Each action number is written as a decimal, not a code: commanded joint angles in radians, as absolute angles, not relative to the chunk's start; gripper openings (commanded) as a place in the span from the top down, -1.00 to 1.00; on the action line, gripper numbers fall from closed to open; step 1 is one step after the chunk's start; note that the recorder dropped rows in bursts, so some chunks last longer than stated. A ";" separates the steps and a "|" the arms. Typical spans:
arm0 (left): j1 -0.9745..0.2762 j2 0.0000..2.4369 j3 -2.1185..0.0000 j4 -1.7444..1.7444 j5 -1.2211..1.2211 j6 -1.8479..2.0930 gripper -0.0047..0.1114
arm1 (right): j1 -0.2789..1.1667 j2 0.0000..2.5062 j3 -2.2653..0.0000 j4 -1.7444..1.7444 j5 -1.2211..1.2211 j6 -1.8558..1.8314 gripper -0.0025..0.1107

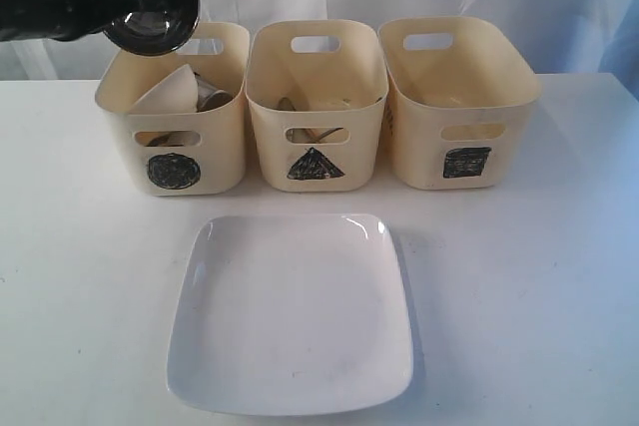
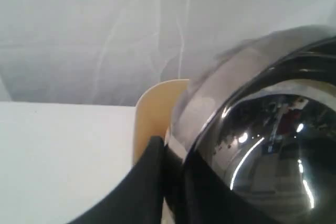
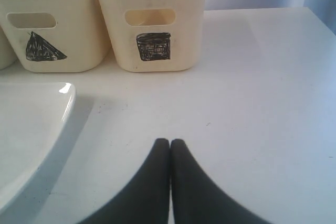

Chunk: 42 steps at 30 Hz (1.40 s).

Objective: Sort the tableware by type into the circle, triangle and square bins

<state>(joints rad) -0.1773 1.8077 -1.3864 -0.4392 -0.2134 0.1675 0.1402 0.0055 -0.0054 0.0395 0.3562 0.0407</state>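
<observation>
The steel bowl's lower edge hangs tilted above the circle bin [image 1: 175, 142], so it is too early to release. My left gripper lowers the bowl farther in first, then releases it.
My left gripper [image 1: 112, 9] comes in from the left and is shut on the rim of the steel bowl [image 1: 150, 2], holding it tilted above the circle bin [image 1: 175, 142]. The left wrist view shows the steel bowl [image 2: 262, 150] filling the right part of the frame, its rim pinched by the black fingers [image 2: 155, 169]. A small white bowl [image 1: 170, 90] and a steel mug [image 1: 213, 98] lie in the circle bin. Cutlery [image 1: 300, 107] sits in the triangle bin [image 1: 316, 137]. The large square plate [image 1: 295, 316] lies on the table in front. My right gripper [image 3: 169, 143] is shut and empty, low over the table.
The square bin [image 1: 459, 122] stands right of the triangle bin. The right wrist view shows the square bin [image 3: 152, 30], the triangle bin [image 3: 58, 30] and the plate's corner [image 3: 26, 124]. A pale curtain hangs behind the white table [image 1: 539, 296].
</observation>
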 commanded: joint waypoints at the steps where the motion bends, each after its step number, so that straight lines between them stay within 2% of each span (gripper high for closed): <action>1: -0.162 1.895 -1.438 -0.464 -0.235 0.103 0.92 | 0.134 0.000 0.000 0.028 0.350 0.043 0.96; 8: -0.162 1.970 -1.506 -0.464 -0.169 0.101 0.88 | 0.134 0.000 0.000 0.028 0.350 0.043 0.96; 11: -0.162 1.979 -1.537 -0.464 -0.105 0.101 0.66 | 0.134 0.000 0.000 0.028 0.350 0.043 0.96; 16: -0.162 1.979 -1.573 -0.464 -0.021 0.082 0.14 | 0.134 0.000 0.000 0.028 0.350 0.043 0.96; 19: -0.162 1.979 -1.596 -0.464 0.057 0.079 0.00 | 0.134 0.000 0.000 0.028 0.350 0.043 0.96; 25: -0.162 1.922 -1.619 -0.464 0.203 0.077 0.10 | 0.134 0.000 0.000 0.028 0.350 0.043 0.96; 27: -0.162 1.880 -1.618 -0.462 0.224 0.084 0.27 | 0.134 0.000 0.000 0.028 0.350 0.043 0.96; 31: -0.162 1.799 -1.618 -0.450 0.255 0.143 0.88 | 0.134 0.000 0.000 0.028 0.350 0.043 0.96; 42: -0.162 1.637 -1.600 -0.429 0.533 0.201 0.92 | 0.134 0.000 0.000 0.028 0.350 0.043 0.96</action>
<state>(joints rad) -0.1636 1.6798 -1.6139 -0.4382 0.4496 0.1731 0.1402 0.0055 -0.0054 0.0395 0.3562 0.0407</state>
